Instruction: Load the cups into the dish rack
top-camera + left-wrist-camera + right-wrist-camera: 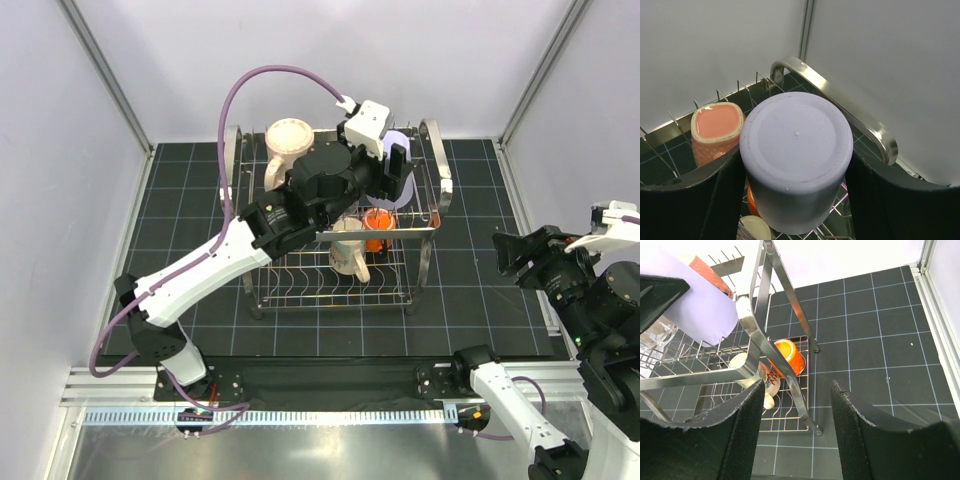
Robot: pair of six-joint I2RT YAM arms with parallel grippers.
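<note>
The tumbler's rim is at the dish rack's wires, so the tumbler would stand bottom-up on the upper level. My left gripper needs to release the lavender tumbler now.
The lavender tumbler (pixel 796 131) sits bottom-up between the black fingers (pixel 715 200) of my left gripper (pixel 796 167), which is shut on its sides. It hangs over the right end of the dish rack's (pixel 430 185) upper tier, seen from above as the lavender tumbler (pixel 400 172). A salmon-pink mug (pixel 716 131) stands just left of it. A beige-pink mug (pixel 288 140) sits on the upper tier's far left. The cream mug with dark print (pixel 760 380) and the small orange cup (pixel 788 356) lie on the lower tier. A clear glass tumbler (pixel 652 337) shows on the upper tier. My right gripper (pixel 797 390) is open and empty, right of the rack.
The rack's chrome looped end frame (pixel 775 335) rises close in front of my right gripper. Black gridded mat (pixel 470 300) spreads around the rack. White enclosure walls (pixel 80 80) close in at the back and sides. A purple cable (pixel 260 75) arcs above the left arm.
</note>
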